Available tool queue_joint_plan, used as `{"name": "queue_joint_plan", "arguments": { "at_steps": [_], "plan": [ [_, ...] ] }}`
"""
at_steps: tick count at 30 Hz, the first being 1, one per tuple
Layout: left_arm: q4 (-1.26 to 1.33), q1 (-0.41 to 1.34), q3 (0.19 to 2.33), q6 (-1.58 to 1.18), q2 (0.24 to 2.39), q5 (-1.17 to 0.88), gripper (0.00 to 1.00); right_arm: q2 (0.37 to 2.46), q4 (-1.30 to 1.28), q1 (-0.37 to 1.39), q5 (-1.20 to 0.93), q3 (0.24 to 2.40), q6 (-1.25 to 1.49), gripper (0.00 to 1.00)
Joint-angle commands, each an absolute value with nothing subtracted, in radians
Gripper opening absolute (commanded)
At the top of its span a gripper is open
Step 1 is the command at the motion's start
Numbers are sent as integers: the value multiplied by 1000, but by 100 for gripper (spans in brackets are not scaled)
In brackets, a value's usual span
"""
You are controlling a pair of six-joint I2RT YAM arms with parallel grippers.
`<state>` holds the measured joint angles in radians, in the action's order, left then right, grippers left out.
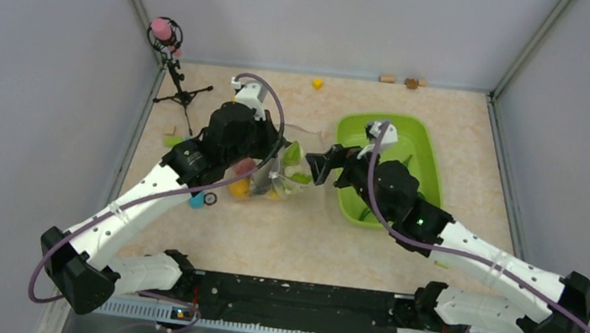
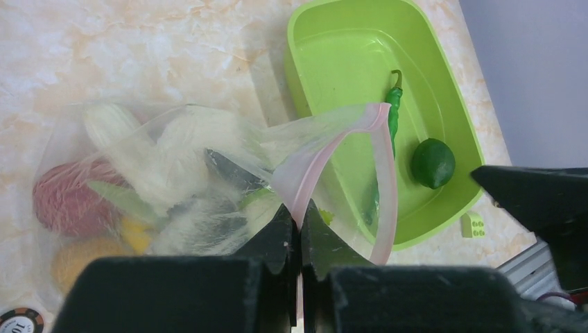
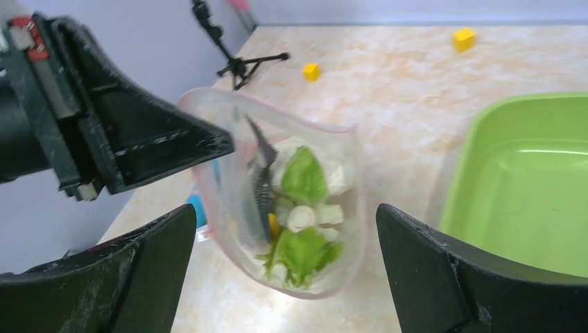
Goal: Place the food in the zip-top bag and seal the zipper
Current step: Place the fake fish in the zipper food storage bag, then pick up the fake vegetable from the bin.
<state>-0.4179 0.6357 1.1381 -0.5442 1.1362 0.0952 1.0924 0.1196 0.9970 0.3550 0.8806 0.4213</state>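
Observation:
Next, my right gripper grabs the green chili just below its stem (image 1: 407, 161), which leaves the chili's tip free to enter the zip-top bag's opening first.
The clear zip-top bag (image 1: 267, 172) lies between the arms with its mouth held open. My left gripper (image 2: 300, 229) is shut on the pink zipper (image 2: 331, 149) at the mouth edge and lifts it. Inside the bag I see green leafy stalks (image 3: 303, 211), white cauliflower, a red tomato (image 2: 61, 194) and yellow pieces. My right gripper (image 3: 286, 236) is open and empty, facing the bag's mouth from just in front of it. A green chili (image 2: 394, 111) and a dark green lime (image 2: 433, 163) lie in the lime-green tray (image 2: 326, 62).
The lime-green tray (image 1: 421, 152) sits right of the bag. A small tripod with a pink ball (image 1: 170, 62) stands at the back left. Small yellow blocks (image 1: 317, 83) and a blue item (image 1: 197, 200) lie on the table. Grey walls enclose the area.

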Motion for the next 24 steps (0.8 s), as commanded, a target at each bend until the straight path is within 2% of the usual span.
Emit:
{"name": "queue_joint_plan", "arguments": {
  "at_steps": [1,8,13,20,24],
  "plan": [
    [-315,624,1120,-526,1125,94,0,991,-63,940,516,879,460,99],
    [-300,588,1127,-511,1159,5,0,1023,-437,652,431,943,598,99],
    [-275,582,1110,-483,1147,-86,0,1116,-468,419,298,928,600,98],
    [-263,581,1096,-456,1139,-109,0,1419,-479,285,242,1064,413,93],
    [-267,582,1095,-444,1149,-137,0,1638,-631,203,175,1244,327,84]
  ]
}}
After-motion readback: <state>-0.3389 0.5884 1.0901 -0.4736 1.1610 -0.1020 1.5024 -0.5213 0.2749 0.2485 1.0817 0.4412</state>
